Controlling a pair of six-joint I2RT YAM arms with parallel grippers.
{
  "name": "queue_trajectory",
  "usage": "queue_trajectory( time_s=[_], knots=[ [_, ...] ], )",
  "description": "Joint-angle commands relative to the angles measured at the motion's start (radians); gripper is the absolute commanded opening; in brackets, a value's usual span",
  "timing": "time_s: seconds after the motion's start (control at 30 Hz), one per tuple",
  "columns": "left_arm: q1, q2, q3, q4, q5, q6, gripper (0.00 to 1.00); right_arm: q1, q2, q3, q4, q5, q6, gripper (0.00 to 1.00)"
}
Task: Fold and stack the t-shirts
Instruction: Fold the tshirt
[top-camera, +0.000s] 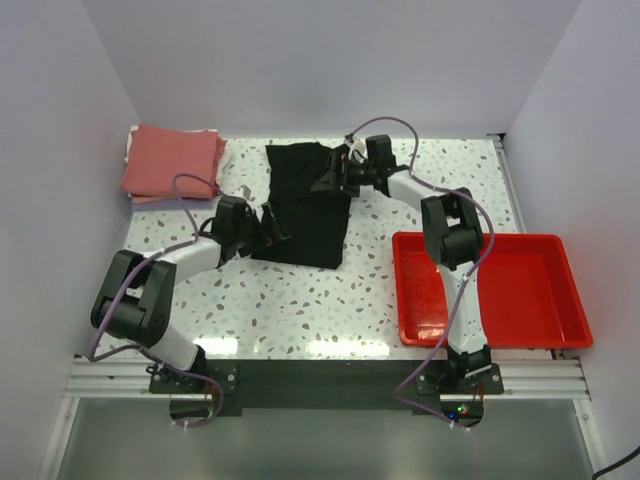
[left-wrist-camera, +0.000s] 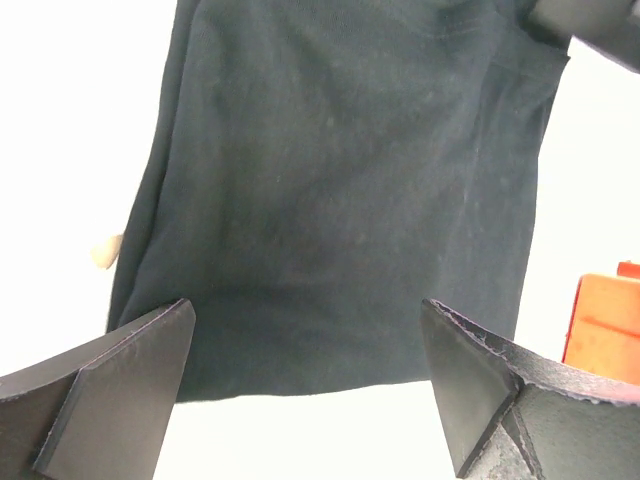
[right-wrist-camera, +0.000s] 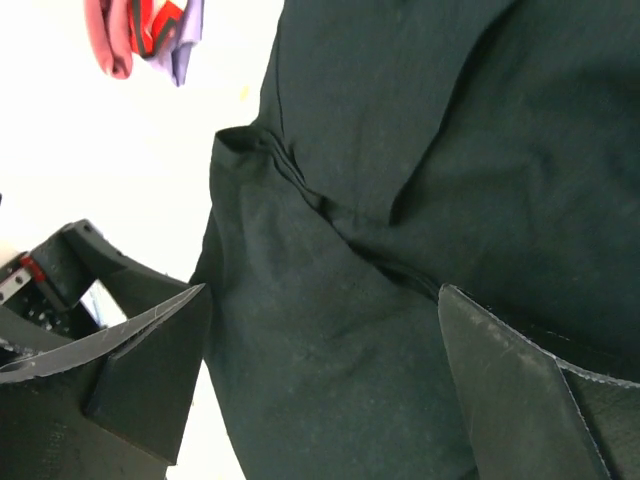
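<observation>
The t-shirt's other hem corner is left for my right gripper. My left gripper should next grab the black t-shirt's near hem corner (top-camera: 262, 254) (left-wrist-camera: 197, 382) to fold the t-shirt.
The black t-shirt (top-camera: 305, 205) lies on the table's middle, folded into a narrow upright strip. It fills the left wrist view (left-wrist-camera: 340, 180) and the right wrist view (right-wrist-camera: 420, 150). My left gripper (top-camera: 272, 228) is open at the shirt's near left edge, its jaws either side of the hem (left-wrist-camera: 305, 310) and holding nothing. My right gripper (top-camera: 335, 175) is open low over the shirt's far right part (right-wrist-camera: 325, 295), with nothing in it. A folded salmon-red shirt (top-camera: 172, 160) tops a stack at the far left. A lavender edge (right-wrist-camera: 185, 40) shows beside the salmon cloth (right-wrist-camera: 110, 40).
A red plastic tray (top-camera: 545, 245) stands at the right, near the right arm's base; its corner shows in the left wrist view (left-wrist-camera: 600, 320). White walls close in the table on the left, back and right. A pale cloth edge (top-camera: 130, 150) shows beside the stack.
</observation>
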Motion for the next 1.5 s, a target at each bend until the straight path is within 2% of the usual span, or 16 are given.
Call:
queue_trajectory(
  time_s=[0.0,0.13,0.27,0.3,0.37,0.4,0.53,0.6,0.7,0.8,1.0,1.27,1.37,1.43,1.47],
  knots=[
    [0.005,-0.089,0.027,-0.085,-0.028,0.043,1.00,-0.010,-0.093,0.076,-0.082,0.019,-0.072,0.99],
    [0.005,-0.233,0.035,-0.153,-0.080,0.043,1.00,-0.004,-0.234,0.017,-0.128,0.040,-0.115,0.99],
    [0.005,-0.336,0.003,-0.272,-0.262,0.029,1.00,0.017,-0.437,-0.211,-0.147,0.219,-0.143,0.99],
    [0.006,-0.350,-0.005,-0.288,-0.287,0.027,1.00,0.031,-0.527,-0.257,-0.147,0.253,-0.147,0.99],
    [0.019,-0.372,-0.029,-0.317,-0.325,0.020,1.00,0.054,-0.607,-0.402,-0.145,0.343,-0.146,0.99],
    [0.023,-0.375,-0.037,-0.317,-0.327,0.020,1.00,0.078,-0.682,-0.445,-0.147,0.365,-0.143,0.99],
    [0.052,-0.355,-0.068,-0.291,-0.313,0.038,1.00,0.164,-0.816,-0.642,-0.155,0.457,-0.123,0.99],
    [0.060,-0.332,-0.074,-0.264,-0.283,0.044,0.98,0.218,-0.844,-0.680,-0.165,0.497,-0.118,0.99],
    [0.068,-0.269,-0.074,-0.221,-0.215,0.052,0.91,0.249,-0.877,-0.738,-0.171,0.508,-0.088,0.99],
    [0.069,-0.200,-0.065,-0.179,-0.181,0.050,0.78,0.255,-0.894,-0.782,-0.178,0.512,-0.075,0.99],
    [0.069,-0.099,-0.058,-0.135,-0.103,0.049,0.60,0.254,-0.931,-0.830,-0.211,0.566,-0.074,0.99],
    [0.069,-0.010,-0.052,-0.119,-0.127,0.034,0.39,0.254,-0.942,-0.865,-0.207,0.559,-0.060,0.99],
    [0.069,0.016,-0.038,-0.128,-0.126,0.040,0.21,0.252,-0.947,-0.878,-0.201,0.551,-0.055,0.99],
    [0.068,0.007,-0.058,-0.124,-0.123,0.040,0.13,0.258,-0.939,-0.884,-0.190,0.546,-0.054,0.99],
    [0.068,0.001,-0.069,-0.119,-0.118,0.038,0.03,0.266,-0.931,-0.884,-0.188,0.546,-0.063,0.99]
  ],
)
